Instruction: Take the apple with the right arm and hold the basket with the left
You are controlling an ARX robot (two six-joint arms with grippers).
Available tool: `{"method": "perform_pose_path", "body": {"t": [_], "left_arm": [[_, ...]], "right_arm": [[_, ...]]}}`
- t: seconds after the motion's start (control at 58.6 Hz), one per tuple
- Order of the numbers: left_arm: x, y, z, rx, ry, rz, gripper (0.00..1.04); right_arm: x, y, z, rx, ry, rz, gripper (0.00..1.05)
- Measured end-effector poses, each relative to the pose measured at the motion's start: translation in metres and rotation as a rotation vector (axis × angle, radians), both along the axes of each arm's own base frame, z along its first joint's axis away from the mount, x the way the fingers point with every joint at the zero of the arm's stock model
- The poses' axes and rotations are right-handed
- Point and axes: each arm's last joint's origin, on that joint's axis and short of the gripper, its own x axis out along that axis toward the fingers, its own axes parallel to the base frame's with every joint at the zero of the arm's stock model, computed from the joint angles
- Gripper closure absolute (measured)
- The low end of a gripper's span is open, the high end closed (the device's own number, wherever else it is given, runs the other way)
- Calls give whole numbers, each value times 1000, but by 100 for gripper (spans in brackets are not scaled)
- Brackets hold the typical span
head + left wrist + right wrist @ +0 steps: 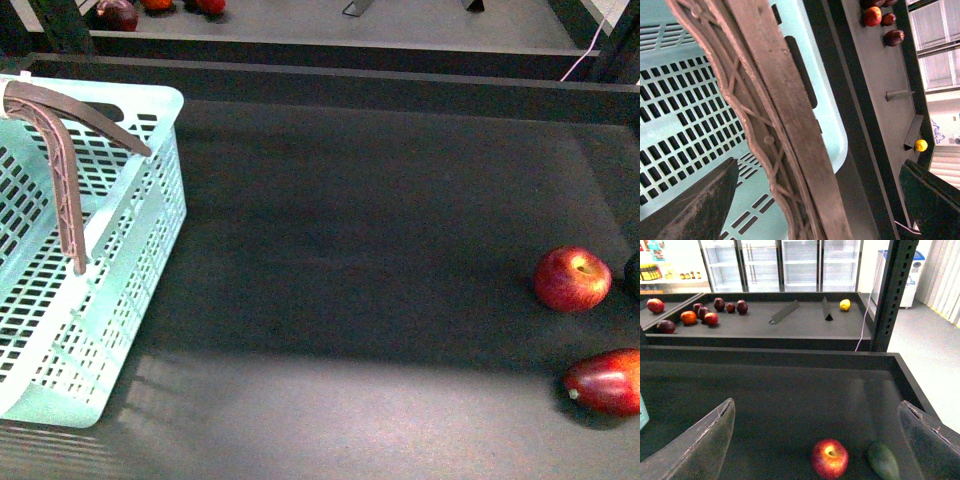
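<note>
My left gripper should hold the turquoise slotted basket for the apple (pixel 571 279), so next it should grab the basket by its brownish-mauve handle (pixel 65 190).
The red apple (pixel 571 279) with a yellowish stem patch lies on the dark table at the right; neither arm shows in the front view. In the right wrist view the apple (pixel 830 458) rests on the table ahead of my open right gripper (pixel 822 440), between its spread fingers and untouched. The turquoise basket (pixel 130 250) stands at the left, a brownish-mauve handle (pixel 65 190) arching over it. My left gripper (pixel 820 200) is open, its fingers straddling a basket handle (pixel 785 130) with the basket's slotted floor (pixel 685 100) behind.
A darker elongated red fruit (pixel 605 382) lies near the front right edge. A dark green fruit (pixel 883 461) sits right beside the apple. A raised rim (pixel 400 90) bounds the table's far side; beyond it a second table holds several small fruits (pixel 700 312).
</note>
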Motion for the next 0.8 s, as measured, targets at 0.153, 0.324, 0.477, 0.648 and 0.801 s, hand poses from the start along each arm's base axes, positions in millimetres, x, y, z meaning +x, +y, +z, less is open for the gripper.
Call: {"method": "perform_pose_path", "body": {"t": [0.153, 0.324, 0.477, 0.648, 0.801], "left_arm": [[18, 0, -4, -41, -20, 24, 7], [28, -3, -1, -57, -44, 31, 7], [30, -4, -5, -66, -35, 44, 17], [30, -2, -8, -54, -17, 78, 55], [29, -2, -8, -87, 0, 108, 77]], "right_arm": [[0, 0, 0, 0, 0, 0, 9], [0, 0, 0, 0, 0, 0, 9], [0, 0, 0, 0, 0, 0, 9], [0, 0, 0, 0, 0, 0, 9], [0, 0, 0, 0, 0, 0, 9]]}}
